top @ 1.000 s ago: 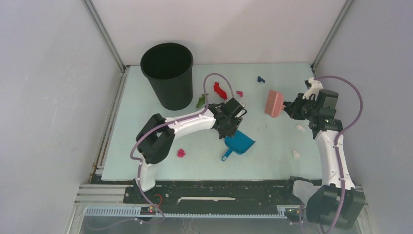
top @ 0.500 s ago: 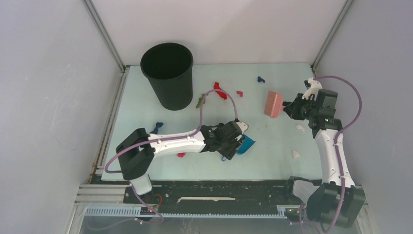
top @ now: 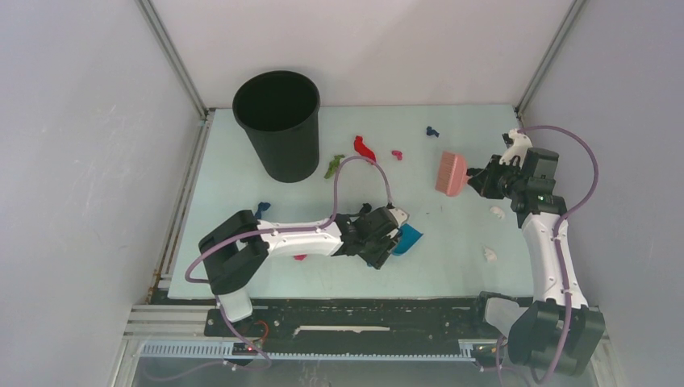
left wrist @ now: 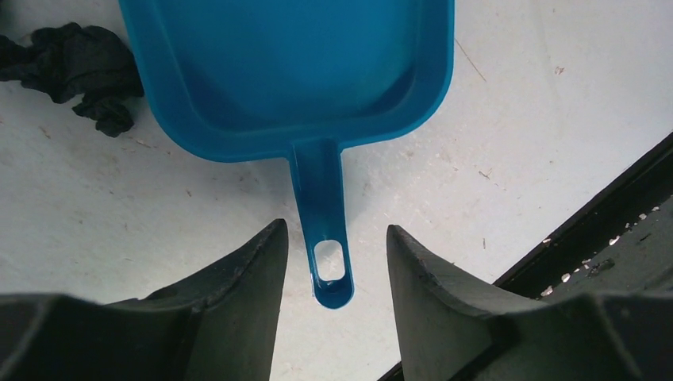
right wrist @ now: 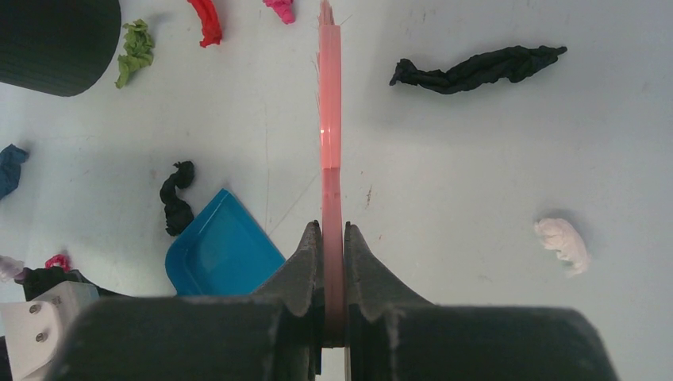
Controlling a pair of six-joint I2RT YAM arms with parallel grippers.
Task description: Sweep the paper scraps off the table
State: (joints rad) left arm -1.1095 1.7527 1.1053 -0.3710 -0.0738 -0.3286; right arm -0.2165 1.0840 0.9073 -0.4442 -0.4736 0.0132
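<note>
My left fingers straddle the blue dustpan's handle slot; I'll close.
The blue dustpan (top: 408, 238) lies flat on the table (top: 452, 262) near the front edge. My left gripper (left wrist: 334, 230) is open, its fingers either side of the dustpan's handle (left wrist: 321, 186) with a gap on both sides. My right gripper (right wrist: 333, 230) is shut on the pink brush (right wrist: 330, 119), held at the right side of the table (top: 451, 173). Paper scraps lie scattered: red (top: 364, 148), green (top: 333, 167), magenta (top: 396, 154), dark blue (top: 432, 131), and black ones (right wrist: 476, 67) (left wrist: 79, 67).
A tall black bin (top: 277, 121) stands at the back left. White scraps (top: 497, 213) (top: 490, 254) lie beside the right arm. Another blue scrap (top: 262, 210) and a magenta one (top: 300, 256) lie by the left arm. A black rail (left wrist: 603, 214) runs along the near edge.
My left arm has swung back toward the near edge, and its open gripper has come down around the dustpan's handle. The brush in my right gripper has barely moved.
</note>
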